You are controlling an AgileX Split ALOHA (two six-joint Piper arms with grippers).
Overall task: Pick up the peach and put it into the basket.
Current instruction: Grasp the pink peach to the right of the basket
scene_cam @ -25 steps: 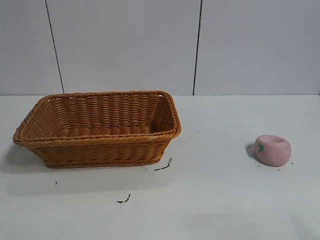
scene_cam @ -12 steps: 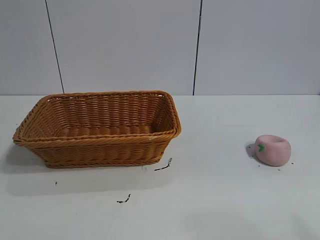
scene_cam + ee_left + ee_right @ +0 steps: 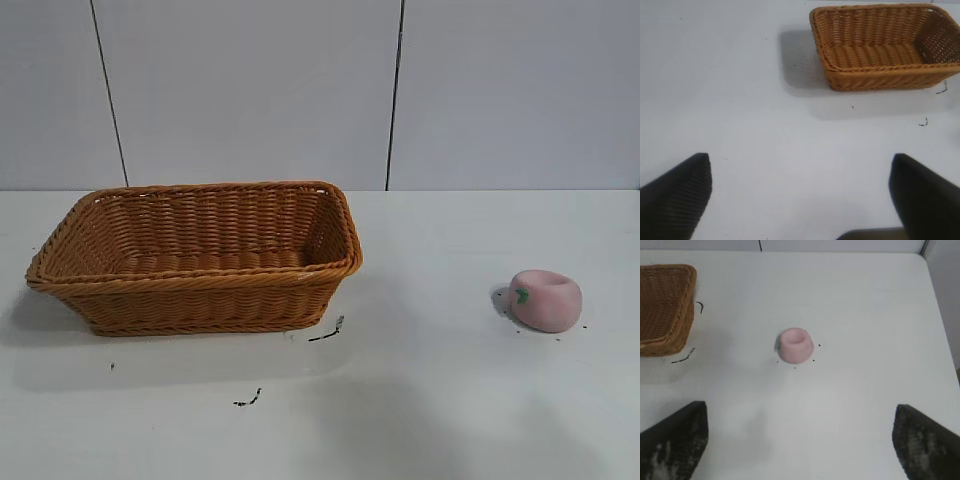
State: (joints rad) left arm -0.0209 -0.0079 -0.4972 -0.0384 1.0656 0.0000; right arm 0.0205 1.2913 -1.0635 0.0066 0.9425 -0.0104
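Note:
The right gripper grabs the peach by its rounded pink body (image 3: 550, 305) next, to put the peach into the wicker basket (image 3: 196, 254).
The pale pink peach (image 3: 545, 299) lies on the white table at the right, its green leaf mark facing left; it also shows in the right wrist view (image 3: 795, 345). The orange-brown wicker basket (image 3: 196, 254) stands at the left and is empty; it also shows in the left wrist view (image 3: 886, 45) and at the edge of the right wrist view (image 3: 665, 307). My right gripper (image 3: 800, 435) is open and empty, above the table some way short of the peach. My left gripper (image 3: 800, 190) is open and empty, well away from the basket. Neither gripper shows in the exterior view.
Small dark specks and scraps lie on the table near the basket (image 3: 325, 333) and in front of it (image 3: 248, 400). The table's right edge shows in the right wrist view (image 3: 942, 315). A grey panelled wall stands behind the table.
The peach and basket have not moved. A faint shadow has spread over the table's front in the exterior view.

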